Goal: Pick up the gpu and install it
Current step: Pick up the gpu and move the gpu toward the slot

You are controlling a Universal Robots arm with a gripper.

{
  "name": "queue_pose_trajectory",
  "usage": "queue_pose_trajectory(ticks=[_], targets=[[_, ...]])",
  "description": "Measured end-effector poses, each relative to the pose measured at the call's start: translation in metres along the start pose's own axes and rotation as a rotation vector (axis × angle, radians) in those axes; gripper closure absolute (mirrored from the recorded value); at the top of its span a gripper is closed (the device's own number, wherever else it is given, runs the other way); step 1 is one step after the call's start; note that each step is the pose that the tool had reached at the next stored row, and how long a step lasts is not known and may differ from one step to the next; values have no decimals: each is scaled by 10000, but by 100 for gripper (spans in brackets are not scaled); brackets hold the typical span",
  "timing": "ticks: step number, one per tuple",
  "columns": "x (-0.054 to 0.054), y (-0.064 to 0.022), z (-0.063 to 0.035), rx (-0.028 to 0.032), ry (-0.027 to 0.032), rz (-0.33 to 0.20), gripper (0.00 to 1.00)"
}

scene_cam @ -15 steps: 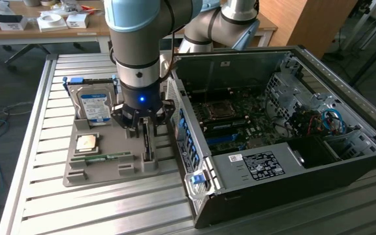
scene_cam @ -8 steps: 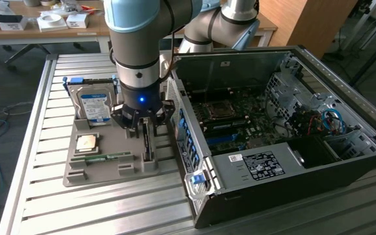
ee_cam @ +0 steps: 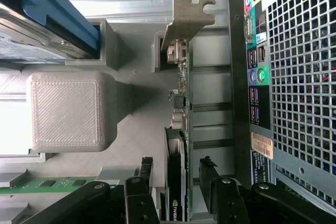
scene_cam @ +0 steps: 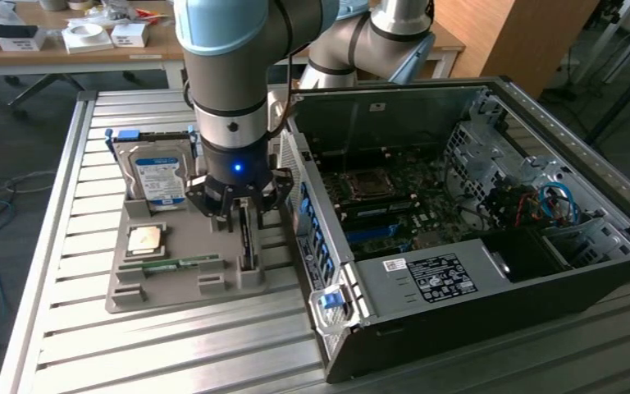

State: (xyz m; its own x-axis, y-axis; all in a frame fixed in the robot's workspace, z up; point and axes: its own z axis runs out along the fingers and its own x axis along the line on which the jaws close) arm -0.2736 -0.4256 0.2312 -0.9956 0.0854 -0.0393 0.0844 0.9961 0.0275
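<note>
My gripper grabs the gpu by its slim black fan-cover end (scene_cam: 248, 236) next, where its sides are flat; a bent metal bracket flares at the other end.
The gpu (scene_cam: 247, 245) stands on its long edge in a slot of the grey holder tray (scene_cam: 184, 238), close beside the open computer case (scene_cam: 479, 246). In the wrist view the gpu (ee_cam: 177, 129) runs away from the camera as a thin dark card with a green board edge and a metal bracket (ee_cam: 190, 14) at its far end. My gripper (scene_cam: 244, 209) hangs right over the card. It is open, with one black finger on each side of the card's near end (ee_cam: 177, 167) and a small gap on both sides.
The holder also carries a silver blue-labelled hard drive (scene_cam: 160, 172), a processor chip (scene_cam: 145, 240) and a green memory stick (scene_cam: 173, 264). The case's perforated rear panel (ee_cam: 299, 77) lies close alongside the card. The slatted metal table (scene_cam: 63, 246) spreads around them.
</note>
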Motion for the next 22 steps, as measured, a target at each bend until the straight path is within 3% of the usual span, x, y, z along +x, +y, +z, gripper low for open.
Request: queue_pose_trajectory(ticks=[16,18,19,22], targets=[[-1,-10,0,0,0,0,51],[-1,-11,0,0,0,0,53],[-1,-10,0,0,0,0,60],[-1,-11,0,0,0,0,60]])
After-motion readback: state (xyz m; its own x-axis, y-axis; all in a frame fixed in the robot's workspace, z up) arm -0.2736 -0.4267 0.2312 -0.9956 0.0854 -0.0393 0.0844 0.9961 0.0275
